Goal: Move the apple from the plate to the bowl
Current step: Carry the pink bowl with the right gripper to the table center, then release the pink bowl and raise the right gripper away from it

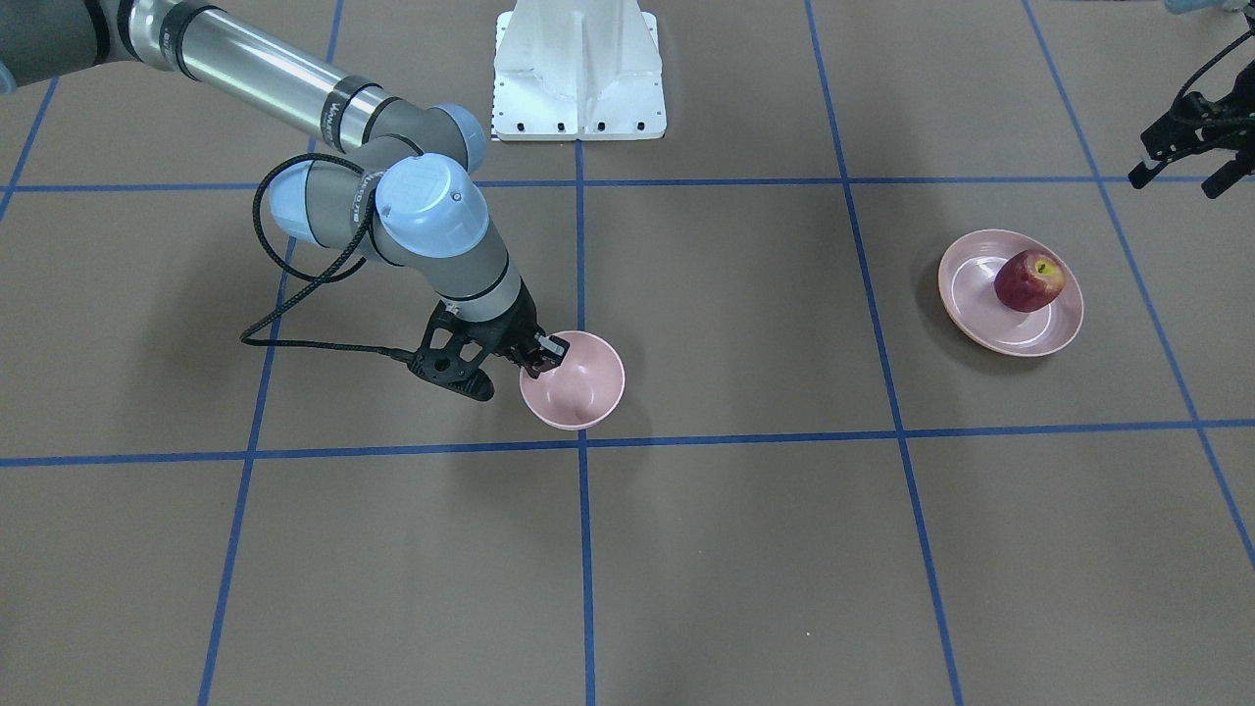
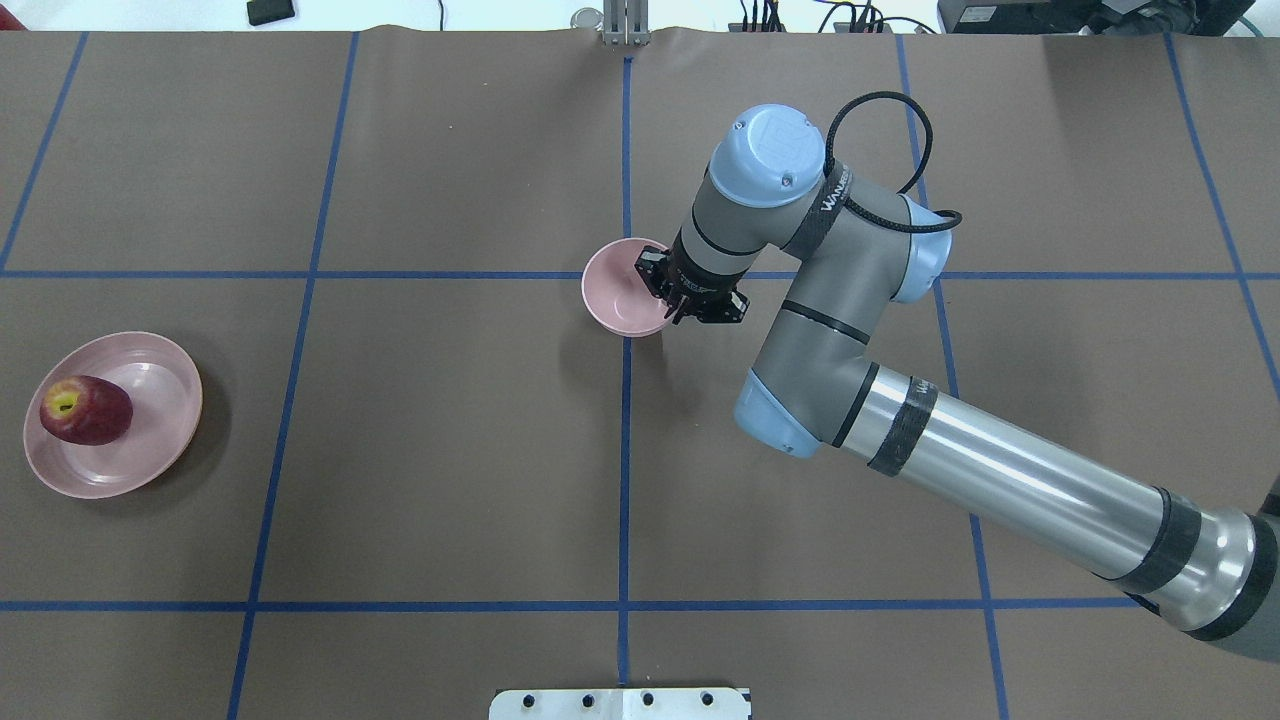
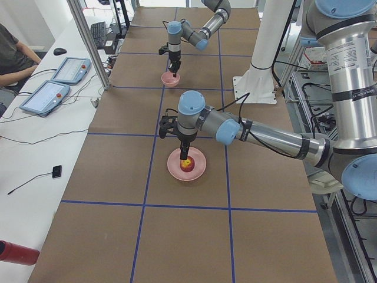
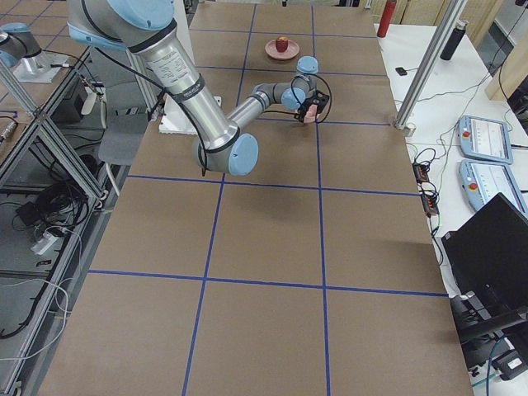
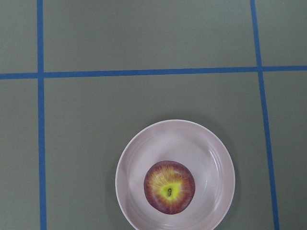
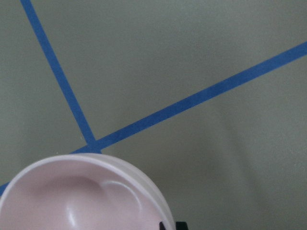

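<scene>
Next, my left gripper grips the dark red apple around its round body (image 1: 1021,288) to move the fruit from plate to bowl (image 1: 582,394).
The dark red apple (image 1: 1028,281) with its yellow stem patch lies on the wide pink plate (image 1: 980,309) at the robot's left end of the table; both also show in the left wrist view, the apple (image 5: 169,187) on the plate (image 5: 206,153). My left gripper (image 1: 1181,182) hangs open and empty high above the plate. The small deep pink bowl (image 1: 580,390) hangs empty just above the table's middle. My right gripper (image 1: 545,355) is shut on the bowl's rim, one finger inside and one outside; it also shows in the overhead view (image 2: 668,292).
The white robot base mount (image 1: 578,74) stands at the robot's side of the table. Blue tape lines (image 1: 582,549) cross the brown table top. Operator consoles (image 3: 53,82) and a red bottle (image 3: 15,252) lie on the white side bench.
</scene>
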`<act>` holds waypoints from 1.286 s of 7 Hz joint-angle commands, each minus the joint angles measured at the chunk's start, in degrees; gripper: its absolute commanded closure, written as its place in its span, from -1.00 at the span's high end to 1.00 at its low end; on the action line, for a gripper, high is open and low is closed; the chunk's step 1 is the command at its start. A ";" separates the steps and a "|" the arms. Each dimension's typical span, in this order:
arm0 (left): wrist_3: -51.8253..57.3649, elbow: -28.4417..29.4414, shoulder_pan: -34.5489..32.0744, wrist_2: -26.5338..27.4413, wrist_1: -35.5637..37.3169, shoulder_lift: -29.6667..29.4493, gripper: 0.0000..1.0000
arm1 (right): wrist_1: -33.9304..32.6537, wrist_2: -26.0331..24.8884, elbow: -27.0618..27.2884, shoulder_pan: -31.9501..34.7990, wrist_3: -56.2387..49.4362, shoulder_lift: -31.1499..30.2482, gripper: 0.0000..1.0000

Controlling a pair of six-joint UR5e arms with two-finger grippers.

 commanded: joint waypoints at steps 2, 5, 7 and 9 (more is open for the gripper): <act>-0.02 0.06 -0.04 0.00 0.00 0.00 0.96 | 2.29 -0.43 -1.31 -0.26 0.35 0.30 -1.00; -0.02 0.14 -0.04 0.09 0.09 0.00 0.96 | 2.38 -0.60 -2.36 -0.70 0.26 1.18 0.99; -0.02 0.58 0.13 0.18 0.18 0.00 0.96 | 2.64 -0.34 -0.88 -0.44 -0.27 1.18 1.00; -6.21 1.72 4.85 2.45 0.62 -2.10 0.96 | 3.44 3.67 7.52 3.84 -0.79 -4.84 1.00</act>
